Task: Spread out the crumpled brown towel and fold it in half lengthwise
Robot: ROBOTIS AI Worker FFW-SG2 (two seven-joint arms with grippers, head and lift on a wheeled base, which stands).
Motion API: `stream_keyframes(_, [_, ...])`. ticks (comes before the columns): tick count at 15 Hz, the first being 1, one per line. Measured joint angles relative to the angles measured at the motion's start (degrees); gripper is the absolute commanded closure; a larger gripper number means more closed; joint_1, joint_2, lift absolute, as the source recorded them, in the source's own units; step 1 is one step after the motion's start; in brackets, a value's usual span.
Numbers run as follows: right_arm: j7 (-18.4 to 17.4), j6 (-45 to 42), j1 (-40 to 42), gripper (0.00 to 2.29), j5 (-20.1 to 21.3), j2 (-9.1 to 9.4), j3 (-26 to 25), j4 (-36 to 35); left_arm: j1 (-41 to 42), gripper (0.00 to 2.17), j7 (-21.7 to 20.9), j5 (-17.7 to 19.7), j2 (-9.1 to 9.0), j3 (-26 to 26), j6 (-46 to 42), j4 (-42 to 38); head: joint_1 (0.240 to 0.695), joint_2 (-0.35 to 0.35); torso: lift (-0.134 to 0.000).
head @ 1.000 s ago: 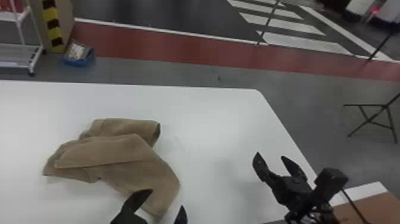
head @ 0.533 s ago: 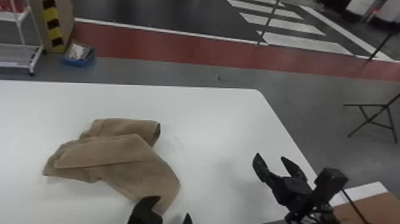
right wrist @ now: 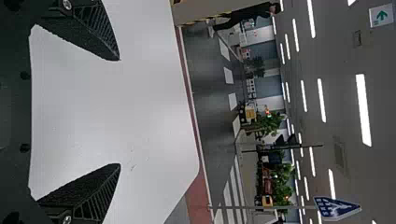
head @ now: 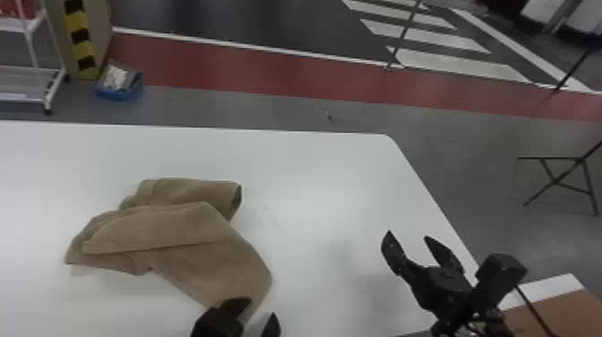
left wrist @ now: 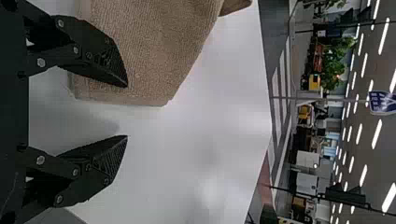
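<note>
My right gripper will grab the crumpled brown towel (head: 174, 237) by its corner to spread and fold it.
The brown towel (head: 179, 233) lies crumpled and partly folded over itself on the left part of the white table (head: 322, 188). At its near end my left gripper (head: 261, 311) is closing, one finger overlapping the towel's edge. In the left wrist view the left gripper (left wrist: 127, 111) has one finger over a corner of the towel (left wrist: 154, 51) and the other above bare tabletop. My right gripper (head: 406, 234) is open over the table's right side, away from the towel; in the right wrist view the right gripper (right wrist: 120, 112) holds nothing.
The table's right edge slants close beside my right arm. A brown and white surface (head: 555, 304) stands at the lower right. Beyond the table are a white rack (head: 31, 85), a blue box (head: 117, 92) on the floor and a black folding stand (head: 557, 179).
My left gripper has moved a little to the right and slightly nearer the near edge of the view, and is closing. The towel and my right gripper look unmoved.
</note>
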Motion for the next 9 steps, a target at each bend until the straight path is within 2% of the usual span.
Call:
stream_keyframes(1, [0.00, 0.00, 0.00, 0.06, 0.00, 0.00, 0.05, 0.00, 0.11, 0.86, -0.04, -0.02, 0.00, 0.15, 0.22, -0.14, 0.695, -0.350, -0.124])
stream_keyframes(2, [0.02, 0.00, 0.00, 0.06, 0.00, 0.00, 0.13, 0.00, 0.18, 1.07, 0.18, -0.03, 0.00, 0.27, 0.37, -0.28, 0.695, -0.350, -0.124])
stream_keyframes(3, [0.04, 0.00, 0.00, 0.06, 0.00, 0.00, 0.20, 0.00, 0.26, 1.09, 0.57, -0.03, 0.00, 0.39, 0.42, -0.43, 0.695, -0.350, -0.124])
stream_keyframes(5, [0.05, -0.02, 0.00, 0.06, 0.00, 0.00, 0.35, 0.00, 0.52, 1.37, 2.11, -0.01, 0.00, 0.61, 0.39, -1.16, 0.695, -0.350, -0.124])
stream_keyframes(9, [0.76, -0.21, 0.00, 0.06, 0.19, 0.00, 1.08, 0.17, 2.43, 1.38, 3.31, 0.18, 0.00, 2.29, 0.04, -6.44, 0.695, -0.350, -0.124])
